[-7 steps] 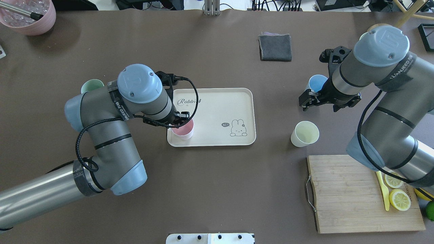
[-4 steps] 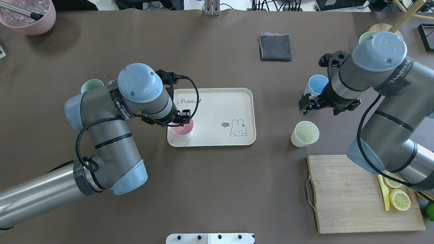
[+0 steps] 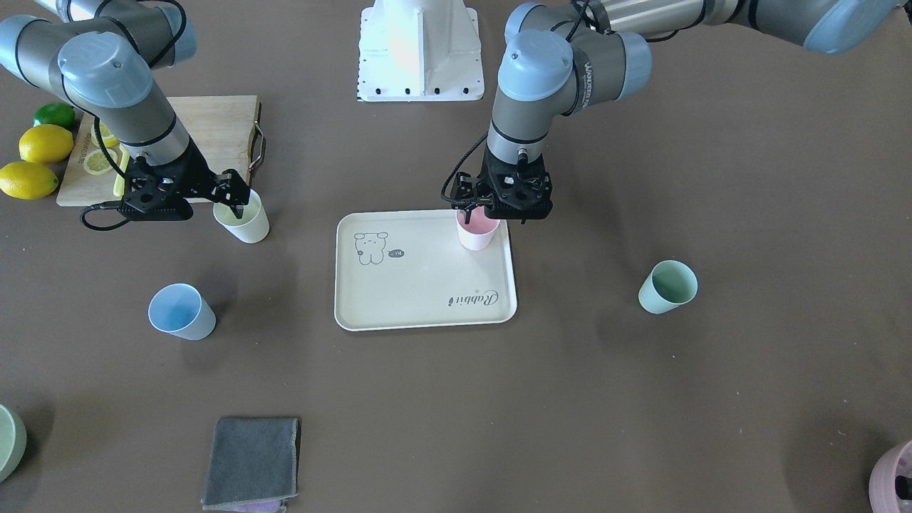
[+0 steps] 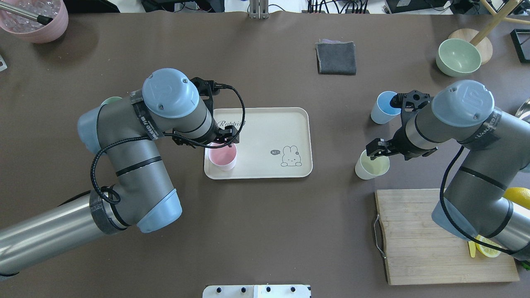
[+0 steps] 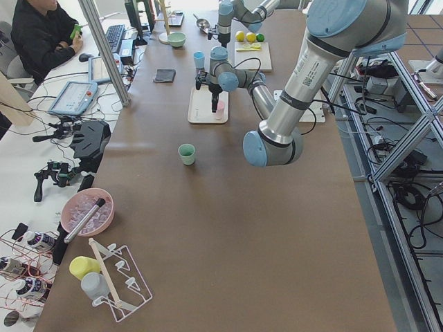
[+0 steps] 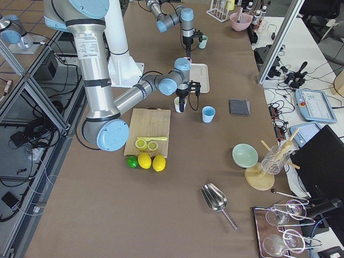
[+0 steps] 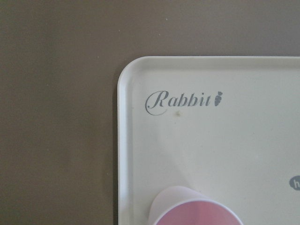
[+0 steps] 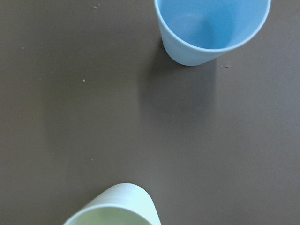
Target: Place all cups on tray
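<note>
The right gripper grabs the pale yellow cup by its rim (image 3: 254,195) next. Then the right gripper sets the cup on the tray (image 3: 410,282).
The pink cup (image 4: 222,156) stands upright on the cream rabbit tray (image 4: 269,124), at its near left corner. My left gripper (image 4: 224,140) hovers just above the cup's rim and looks open; the wrist view shows the cup (image 7: 197,211) on the tray (image 7: 211,150). My right gripper (image 4: 377,152) is open over the rim of the pale yellow cup (image 4: 369,169), which stands on the table right of the tray. The light blue cup (image 4: 384,106) stands behind it. The mint green cup (image 3: 667,286) stands on the table, mostly hidden behind my left arm in the overhead view.
A bamboo cutting board (image 4: 422,236) with lemon slices lies at the front right, with lemons and a lime (image 3: 43,142) beside it. A grey cloth (image 4: 336,58), a pale green bowl (image 4: 458,57) and a pink pot (image 4: 35,20) are at the back.
My right arm has swung from beside the blue cup to over the yellow cup. My left gripper has lifted slightly off the pink cup, which stays on the tray.
</note>
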You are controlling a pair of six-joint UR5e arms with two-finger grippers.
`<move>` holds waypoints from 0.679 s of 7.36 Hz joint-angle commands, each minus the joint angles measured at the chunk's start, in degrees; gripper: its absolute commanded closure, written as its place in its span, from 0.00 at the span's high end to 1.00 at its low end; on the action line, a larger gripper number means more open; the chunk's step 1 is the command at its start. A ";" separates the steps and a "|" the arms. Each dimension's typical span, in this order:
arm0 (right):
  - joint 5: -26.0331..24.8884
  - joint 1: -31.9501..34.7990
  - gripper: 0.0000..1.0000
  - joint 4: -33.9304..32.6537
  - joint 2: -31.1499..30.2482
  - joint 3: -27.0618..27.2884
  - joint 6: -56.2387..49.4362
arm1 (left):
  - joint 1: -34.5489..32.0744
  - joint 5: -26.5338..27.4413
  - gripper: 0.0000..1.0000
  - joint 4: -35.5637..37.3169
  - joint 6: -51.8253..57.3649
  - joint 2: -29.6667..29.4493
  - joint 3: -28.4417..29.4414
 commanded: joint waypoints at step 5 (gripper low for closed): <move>-0.24 -0.86 0.00 0.10 0.89 2.18 0.13 | -3.73 -0.70 0.98 0.35 1.68 0.23 -1.40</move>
